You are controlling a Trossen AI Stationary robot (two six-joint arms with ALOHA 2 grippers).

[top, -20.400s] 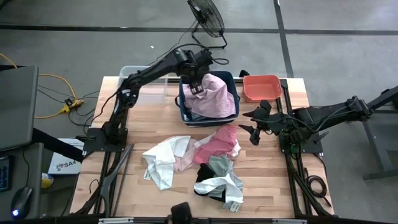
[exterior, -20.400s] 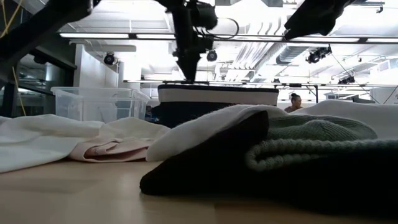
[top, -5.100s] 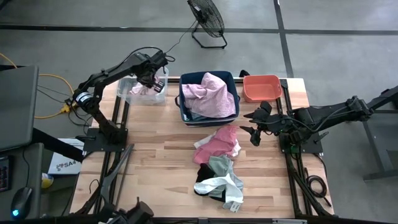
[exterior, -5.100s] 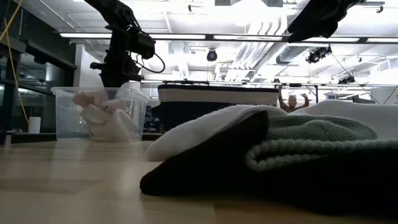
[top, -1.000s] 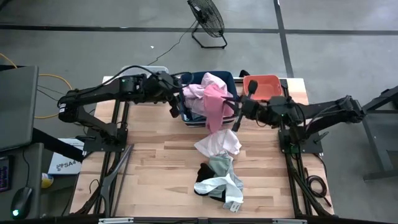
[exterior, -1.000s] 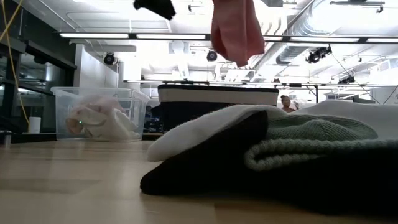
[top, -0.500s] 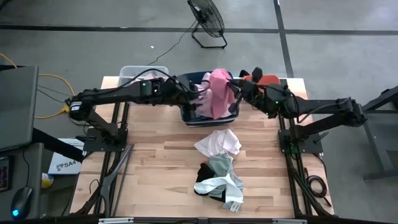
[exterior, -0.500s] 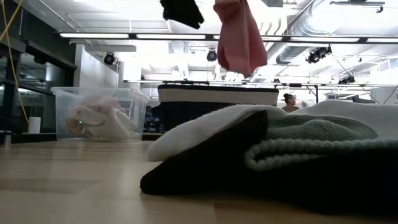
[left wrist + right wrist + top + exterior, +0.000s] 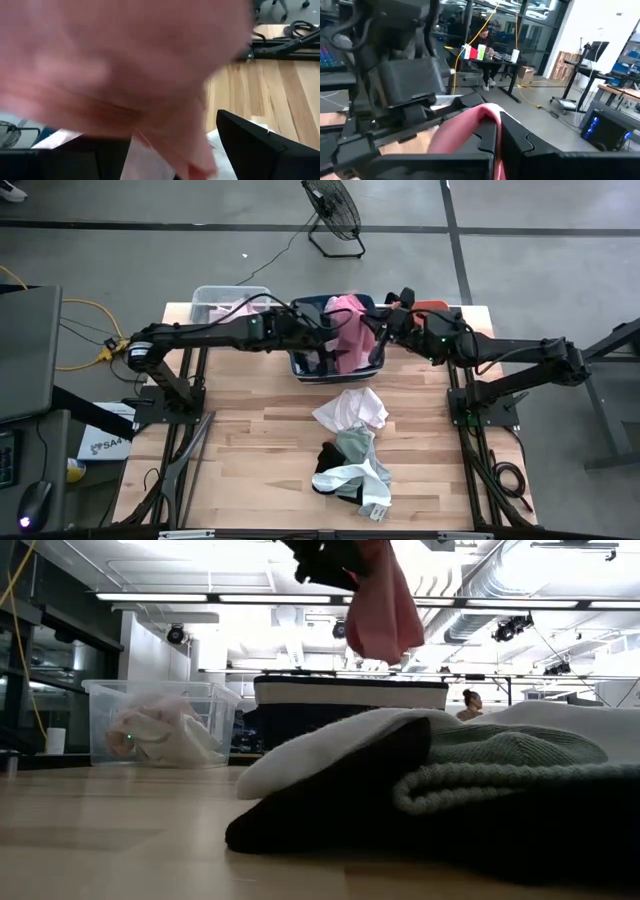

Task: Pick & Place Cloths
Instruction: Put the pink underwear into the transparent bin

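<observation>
The left gripper picks up the pink cloth by its hanging fold [image 9: 350,330] next, to sort the cloth into the clear bin [image 9: 222,299].
A hot pink cloth [image 9: 348,332] hangs over the navy bin [image 9: 303,366] at the table's far middle, with my right gripper [image 9: 381,320] shut on it from the right. My left gripper [image 9: 327,332] reaches in from the left, open, its fingers wide apart on either side of the same cloth [image 9: 125,65]. In the low view the cloth [image 9: 385,610] hangs high, with the dark left gripper [image 9: 325,560] right beside it. Other pink cloths lie in the navy bin. A pile of white, grey-green and black cloths [image 9: 352,450] lies on the table's near middle. My right gripper pinches the hot pink cloth's upper end [image 9: 479,119] between its two fingers, coming in level from the table's right side. The cloth hangs slack below the fingers, over the navy bin. My left gripper stands around the cloth; whether its fingers touch it I cannot tell.
A clear bin [image 9: 222,300] with light cloths stands at the far left. A coral bin [image 9: 436,307] at the far right is partly hidden by my right arm. Bare wood lies to the left and right of the cloth pile [image 9: 450,780].
My right gripper has gone toward the table's far edge with the hot pink cloth, which now hangs over the navy bin, away from the pile. My left gripper has moved toward the table's right edge, up to the hanging cloth.
</observation>
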